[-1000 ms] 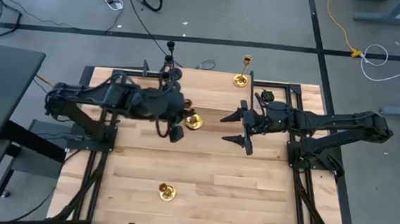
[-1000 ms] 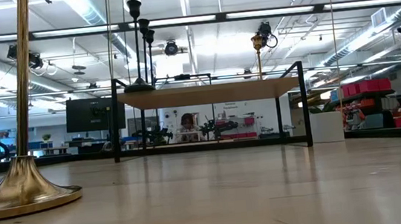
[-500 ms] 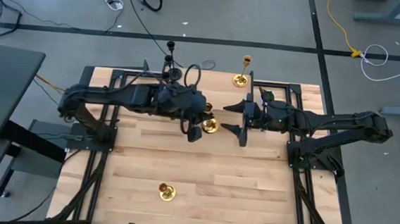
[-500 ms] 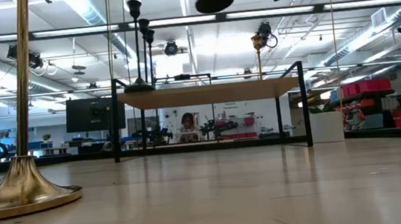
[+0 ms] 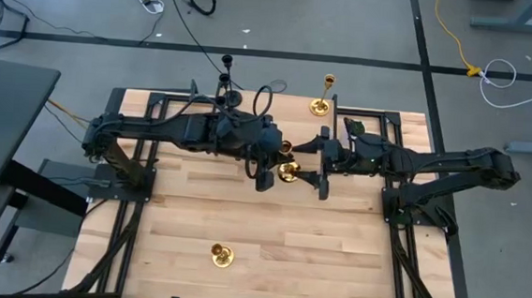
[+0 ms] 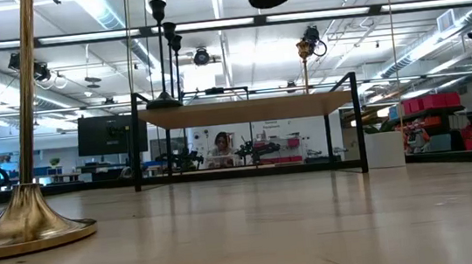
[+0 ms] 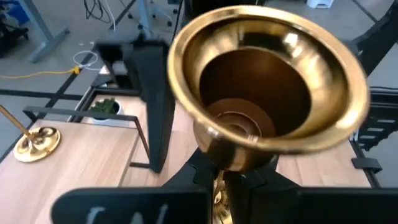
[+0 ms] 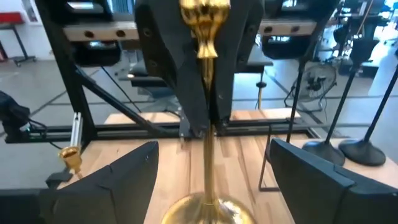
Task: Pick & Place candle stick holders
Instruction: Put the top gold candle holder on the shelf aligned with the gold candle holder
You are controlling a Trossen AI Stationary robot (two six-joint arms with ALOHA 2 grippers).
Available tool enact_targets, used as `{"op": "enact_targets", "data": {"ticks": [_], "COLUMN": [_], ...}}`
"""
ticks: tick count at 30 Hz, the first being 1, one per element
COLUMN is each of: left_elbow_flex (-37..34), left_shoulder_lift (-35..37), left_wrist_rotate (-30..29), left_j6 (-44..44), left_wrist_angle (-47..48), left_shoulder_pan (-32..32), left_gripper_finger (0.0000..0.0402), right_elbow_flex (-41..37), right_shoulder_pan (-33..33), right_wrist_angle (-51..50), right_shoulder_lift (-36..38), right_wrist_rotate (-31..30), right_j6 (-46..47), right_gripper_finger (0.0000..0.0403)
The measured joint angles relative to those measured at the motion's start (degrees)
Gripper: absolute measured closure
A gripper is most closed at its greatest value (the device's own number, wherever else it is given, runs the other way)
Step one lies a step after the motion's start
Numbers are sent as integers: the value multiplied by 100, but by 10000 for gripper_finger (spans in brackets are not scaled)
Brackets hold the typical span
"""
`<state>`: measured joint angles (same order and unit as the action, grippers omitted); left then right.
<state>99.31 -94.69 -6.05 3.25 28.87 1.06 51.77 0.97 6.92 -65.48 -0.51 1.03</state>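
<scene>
The gold holder needs to go on the raised shelf, so I should next grab it with my right gripper by its thin stem.
My left gripper is shut on a shiny gold candle stick holder, high above the table's middle. My right gripper is open and faces it from the right. The held holder's stem stands just ahead of and between the right gripper's fingers, untouched. A second gold holder stands on its base at the far edge. A third stands near the front and shows large in the low view. Black holders stand at the far left. My left gripper pinches the gold holder's thin stem between its two fingers. The fingers come level from the table's left and lie across the stem. The holder is lifted clear and is about upright, flared base down and cup end up.
A small white pot with a green plant sits on the table at the far right, beside my right arm. Black frame rails run round the table's far and side edges. Bare wood lies toward the near edge.
My left gripper has carried the gold holder toward the table's right edge, up to my right gripper. The holder stays lifted clear and now stands before the right gripper's open fingers.
</scene>
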Motion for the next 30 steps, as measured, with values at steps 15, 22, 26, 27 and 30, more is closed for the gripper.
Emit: {"op": "enact_targets", "data": {"ticks": [15,22,26,27,30], "left_elbow_flex": [2,2,2,2,2], "left_shoulder_lift": [-31,-31,-31,-31,-31], "left_wrist_rotate": [-5,-6,-6,-9,-11], "left_j6": [-8,-6,-5,-5,-5], "left_wrist_angle": [-101,-92,-87,-83,-69], "left_shoulder_pan": [2,2,2,2,0], "left_gripper_finger": [386,385,384,383,383], "right_elbow_flex": [0,0,0,0,0], "right_shoulder_pan": [0,0,0,-1,0], "right_wrist_angle": [717,717,715,715,710], "right_shoulder_lift": [-692,-692,-692,-692,-692], "right_wrist_rotate": [-7,-7,-7,-3,-29], "right_j6": [-167,-152,-156,-171,-243], "right_gripper_finger": [144,259,346,369,390]}}
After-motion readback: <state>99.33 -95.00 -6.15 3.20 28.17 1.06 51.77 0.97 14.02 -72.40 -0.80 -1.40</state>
